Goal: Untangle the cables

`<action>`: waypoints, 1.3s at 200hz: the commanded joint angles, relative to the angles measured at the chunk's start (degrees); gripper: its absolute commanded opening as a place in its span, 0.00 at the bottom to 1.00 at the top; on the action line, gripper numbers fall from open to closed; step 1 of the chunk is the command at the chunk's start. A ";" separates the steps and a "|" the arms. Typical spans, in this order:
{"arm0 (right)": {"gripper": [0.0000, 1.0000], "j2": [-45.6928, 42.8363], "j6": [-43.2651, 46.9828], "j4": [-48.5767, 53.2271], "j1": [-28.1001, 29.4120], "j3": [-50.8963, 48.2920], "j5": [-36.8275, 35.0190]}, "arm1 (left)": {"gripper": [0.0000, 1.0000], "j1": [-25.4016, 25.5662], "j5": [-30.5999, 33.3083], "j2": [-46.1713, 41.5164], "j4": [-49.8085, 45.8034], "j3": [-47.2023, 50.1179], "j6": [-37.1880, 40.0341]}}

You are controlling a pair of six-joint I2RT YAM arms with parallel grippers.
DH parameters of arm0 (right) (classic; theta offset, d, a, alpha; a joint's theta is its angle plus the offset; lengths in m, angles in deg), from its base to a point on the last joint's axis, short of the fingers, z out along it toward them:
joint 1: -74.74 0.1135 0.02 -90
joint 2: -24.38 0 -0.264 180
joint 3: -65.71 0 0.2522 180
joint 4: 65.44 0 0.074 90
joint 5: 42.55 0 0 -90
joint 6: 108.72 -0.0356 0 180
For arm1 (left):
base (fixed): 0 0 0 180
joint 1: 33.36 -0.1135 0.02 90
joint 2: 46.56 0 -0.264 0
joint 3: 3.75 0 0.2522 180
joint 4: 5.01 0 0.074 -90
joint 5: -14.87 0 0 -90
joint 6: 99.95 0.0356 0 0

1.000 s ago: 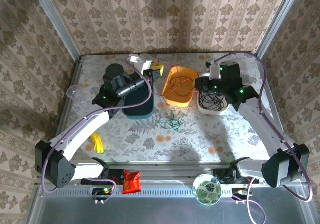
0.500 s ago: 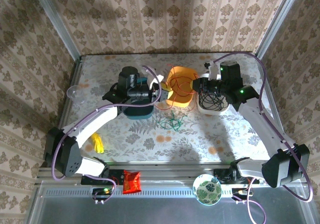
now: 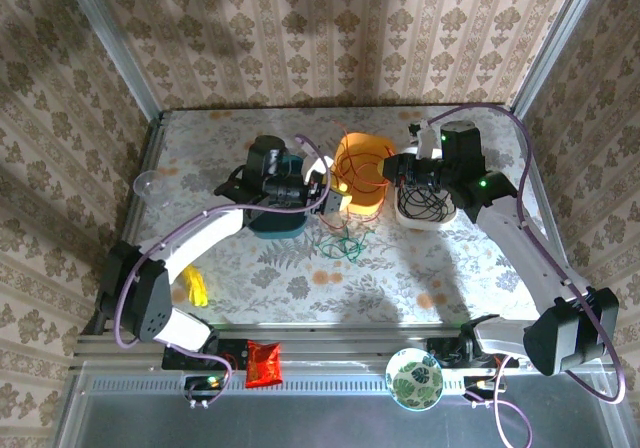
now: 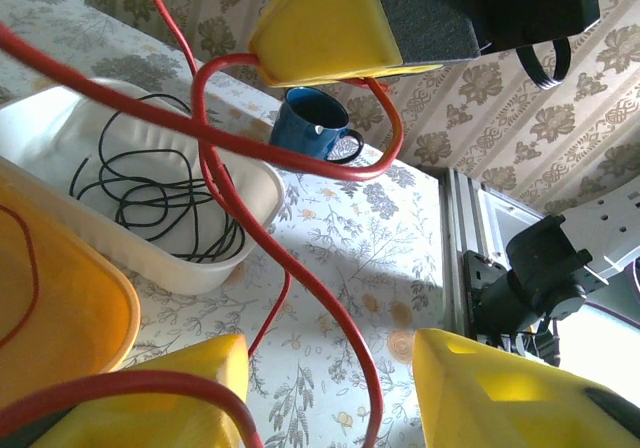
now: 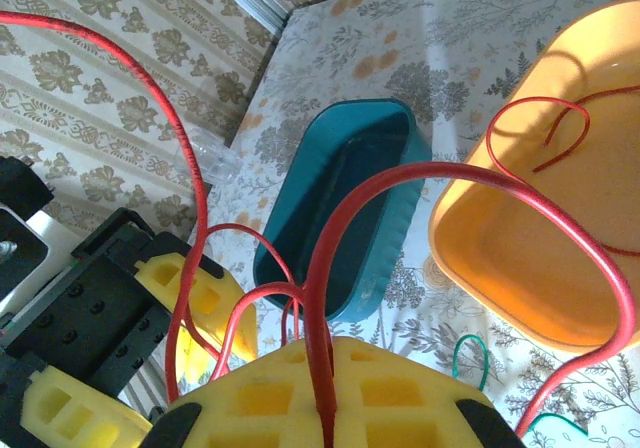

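My left gripper should next take the red cable and lay it in the orange bin, grabbing its loose part clear of my right gripper's fingers.
A red cable (image 3: 350, 173) loops over the orange bin (image 3: 368, 203) and hangs between both grippers. My right gripper (image 3: 393, 168) (image 5: 322, 353) is shut on the red cable, which runs up between its yellow pads. My left gripper (image 3: 328, 190) (image 4: 330, 353) stands open beside the orange bin, with the red cable (image 4: 300, 268) passing loosely between its fingers (image 4: 500, 393). A black cable (image 3: 425, 203) (image 4: 150, 188) lies coiled in the white bin (image 4: 250, 208). The green cable (image 3: 340, 240) (image 5: 470, 363) lies on the table in front of the bins.
A teal bin (image 3: 270, 218) (image 5: 340, 198) stands left of the orange one. A blue mug (image 4: 315, 123) is to the right of the white bin. A clear cup (image 3: 147, 183) and a yellow object (image 3: 195, 288) sit at the left; a red packet (image 3: 263, 361) and a bowl (image 3: 414, 378) lie on the near rail.
My left gripper has swung from behind the teal bin to the orange bin's left side and its jaws have opened. The right gripper has held its grip and shifted slightly left.
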 commanded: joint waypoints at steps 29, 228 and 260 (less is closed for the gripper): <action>0.00 0.06 -1.41 -2.54 0.33 -0.43 1.81 | 0.48 1.26 -2.55 3.04 1.24 -3.66 -0.64; 0.12 -1.46 -4.49 -3.02 -2.43 -6.54 -7.66 | 0.00 -1.22 18.72 -2.82 10.68 3.28 -2.87; 0.11 -3.54 -5.54 -2.52 -4.68 -7.75 -11.03 | 0.00 -2.89 22.44 -4.58 11.62 5.47 -4.38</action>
